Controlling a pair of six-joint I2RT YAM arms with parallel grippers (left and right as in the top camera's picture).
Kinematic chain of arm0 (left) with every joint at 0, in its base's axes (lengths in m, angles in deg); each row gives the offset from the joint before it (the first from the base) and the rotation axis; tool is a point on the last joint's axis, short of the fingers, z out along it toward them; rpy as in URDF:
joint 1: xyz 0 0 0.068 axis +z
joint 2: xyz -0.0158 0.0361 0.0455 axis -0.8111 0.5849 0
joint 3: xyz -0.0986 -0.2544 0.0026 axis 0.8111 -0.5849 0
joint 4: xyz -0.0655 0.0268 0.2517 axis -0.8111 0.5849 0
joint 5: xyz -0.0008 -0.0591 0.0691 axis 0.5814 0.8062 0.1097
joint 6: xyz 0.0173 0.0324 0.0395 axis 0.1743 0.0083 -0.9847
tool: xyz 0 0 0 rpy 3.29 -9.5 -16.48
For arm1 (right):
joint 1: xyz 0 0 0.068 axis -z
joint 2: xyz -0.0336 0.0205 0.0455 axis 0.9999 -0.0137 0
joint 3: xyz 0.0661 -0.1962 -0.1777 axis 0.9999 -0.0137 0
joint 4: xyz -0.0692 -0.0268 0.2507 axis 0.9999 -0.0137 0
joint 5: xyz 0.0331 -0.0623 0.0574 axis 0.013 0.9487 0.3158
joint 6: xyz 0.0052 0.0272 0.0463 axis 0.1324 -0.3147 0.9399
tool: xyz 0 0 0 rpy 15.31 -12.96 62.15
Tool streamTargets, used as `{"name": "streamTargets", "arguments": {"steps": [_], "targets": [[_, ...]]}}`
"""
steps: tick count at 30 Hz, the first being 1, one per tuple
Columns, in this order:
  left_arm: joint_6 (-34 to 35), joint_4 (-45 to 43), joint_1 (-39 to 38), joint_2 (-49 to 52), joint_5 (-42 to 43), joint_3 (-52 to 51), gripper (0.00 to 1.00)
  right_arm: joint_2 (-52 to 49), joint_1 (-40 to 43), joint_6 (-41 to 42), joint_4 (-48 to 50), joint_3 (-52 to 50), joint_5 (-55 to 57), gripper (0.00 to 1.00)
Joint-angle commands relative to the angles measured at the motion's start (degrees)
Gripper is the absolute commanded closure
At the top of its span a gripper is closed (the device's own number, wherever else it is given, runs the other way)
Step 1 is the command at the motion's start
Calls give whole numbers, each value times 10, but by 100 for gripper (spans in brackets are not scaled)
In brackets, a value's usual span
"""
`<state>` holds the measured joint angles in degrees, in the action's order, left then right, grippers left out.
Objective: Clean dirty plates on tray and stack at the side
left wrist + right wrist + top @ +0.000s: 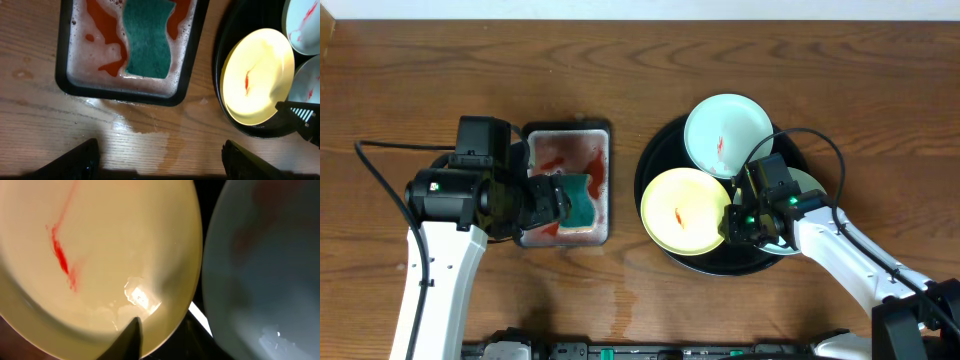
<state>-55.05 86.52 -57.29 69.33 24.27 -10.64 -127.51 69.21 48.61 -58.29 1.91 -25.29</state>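
The yellow plate's smeared side should stay open to clean and stack aside. My right gripper should pinch the yellow plate's rim (724,222) (165,338) on the side away from the sponge.
The pale yellow plate (682,208) with a red smear lies at the front left of the round black tray (648,160). A mint plate (728,133) with a red smear sits at the back. A second mint plate (807,183) is mostly hidden under my right arm. My right gripper (734,222) is at the yellow plate's right rim. In the right wrist view one finger (134,330) rests on the inside of the yellow plate (100,245), and the other finger is just outside its rim, in the gap between the plates. My left gripper (160,162) is open and empty above the small black tray.
A small rectangular black tray (567,132) holds reddish foam and a green sponge (578,200), partly under my left gripper (552,200). In the left wrist view the sponge (147,40) lies in the foam. A wet patch (150,135) lies on the wood in front of it.
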Motion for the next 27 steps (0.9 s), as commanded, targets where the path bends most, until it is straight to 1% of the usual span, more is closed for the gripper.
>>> {"name": "streamTargets", "arguments": {"steps": [1, 4, 7, 9, 10, 12, 14, 16, 20, 22, 23, 26, 27], "targets": [[-10, -5, 2, 1, 5, -3, 21, 6, -6, -10, 7, -7, 23, 78], [-9, -8, 2, 1, 5, -3, 21, -7, -6, -12, 30, -7, 55, 78], [-10, -12, 2, 1, 5, -3, 21, -37, -6, -28, 49, -7, 53, 75], [-10, -12, 2, 1, 5, -3, 21, -60, -6, -49, 57, -7, 30, 71], [-9, -12, 2, 1, 5, -3, 21, -72, -6, -71, 59, -7, -6, 69], [-10, -11, 2, 1, 5, -3, 21, -85, -6, -102, 57, -7, -54, 61], [-10, -11, 2, 1, 5, -3, 21, -87, -6, -103, 52, -7, -33, 58], [-10, -11, 2, 1, 5, -3, 21, -88, 1, -101, 61, -7, 24, 58], [-10, -13, 2, 1, 5, -3, 21, -88, 23, -101, 73, -5, 78, 57], [-10, -13, 2, 1, 5, -3, 21, -88, 39, -94, 76, -4, 64, 62], [-10, -13, 2, 1, 5, -3, 21, -88, 47, -87, 77, -4, 44, 68], [-10, -14, 2, 1, 5, -5, 21, -88, 61, -55, 74, -4, -19, 91], [-10, -15, 2, 1, 5, -5, 21, -88, 63, -44, 74, -4, -27, 96]]}}
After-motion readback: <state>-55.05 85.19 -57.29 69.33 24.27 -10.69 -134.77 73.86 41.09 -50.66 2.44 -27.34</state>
